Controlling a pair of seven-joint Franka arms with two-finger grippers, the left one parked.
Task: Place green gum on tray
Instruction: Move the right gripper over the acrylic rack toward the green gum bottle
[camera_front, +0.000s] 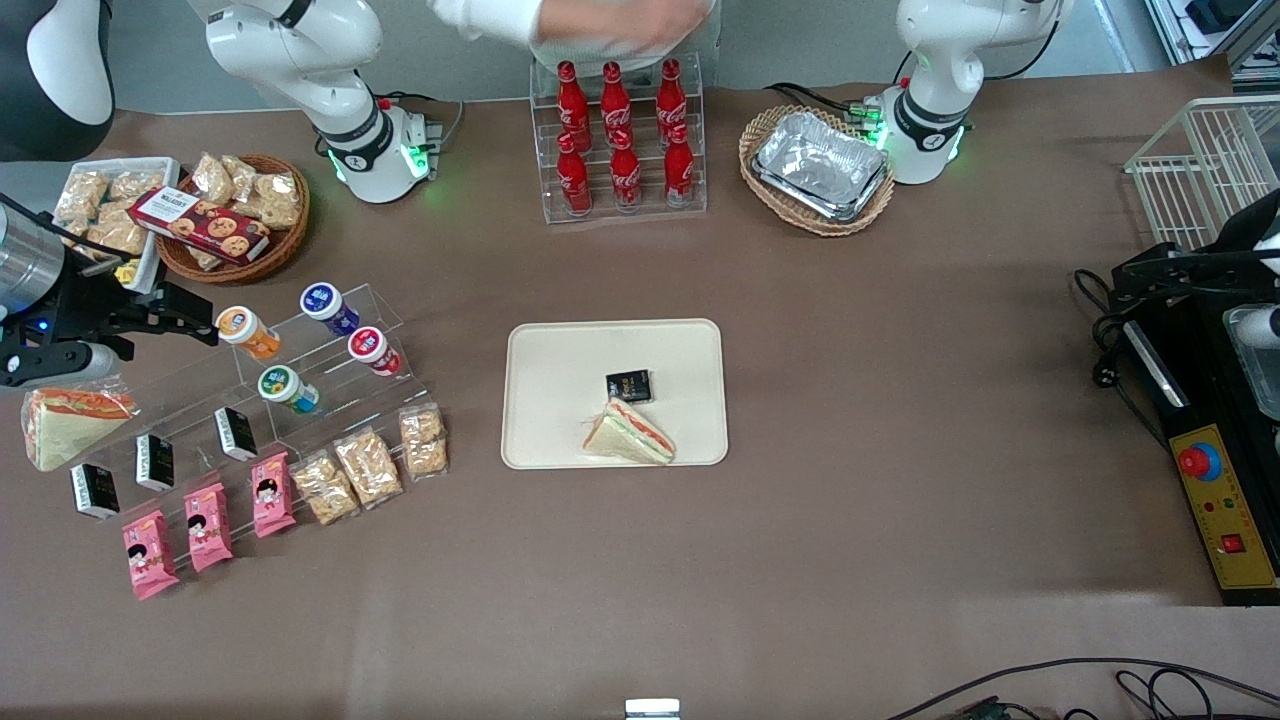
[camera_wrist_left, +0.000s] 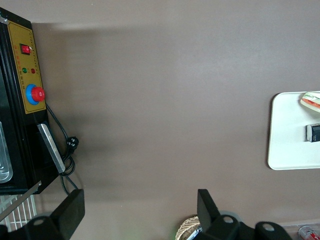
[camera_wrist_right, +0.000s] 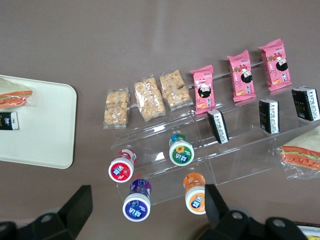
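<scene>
The robot's right gripper should grip the gum by its white lid (camera_front: 276, 383) next, to put the green gum on the cream tray (camera_front: 560, 400).
The green gum (camera_front: 285, 386) has a white lid ringed in green and a teal body. It lies on a step of a clear acrylic rack (camera_front: 300, 400), nearer the front camera than the orange bottle. It also shows in the right wrist view (camera_wrist_right: 180, 152). The cream tray (camera_front: 560, 400) lies flat mid-table and shows in the right wrist view (camera_wrist_right: 40, 125) and the left wrist view (camera_wrist_left: 290, 140). My right gripper (camera_front: 185, 315) hangs open and empty above the rack at the working arm's end. In its own view (camera_wrist_right: 147, 210) the purple and orange bottles lie between its fingers, with the green gum farther out.
The rack also holds orange (camera_front: 245, 331), purple (camera_front: 326, 303) and red-lidded (camera_front: 373, 349) bottles, black boxes, pink packets and snack bags. The tray carries a sandwich (camera_front: 630, 435) and a black packet (camera_front: 629, 385). A cola rack (camera_front: 620, 140), a foil-tray basket (camera_front: 818, 165) and a snack basket (camera_front: 230, 215) stand farthest from the front camera.
</scene>
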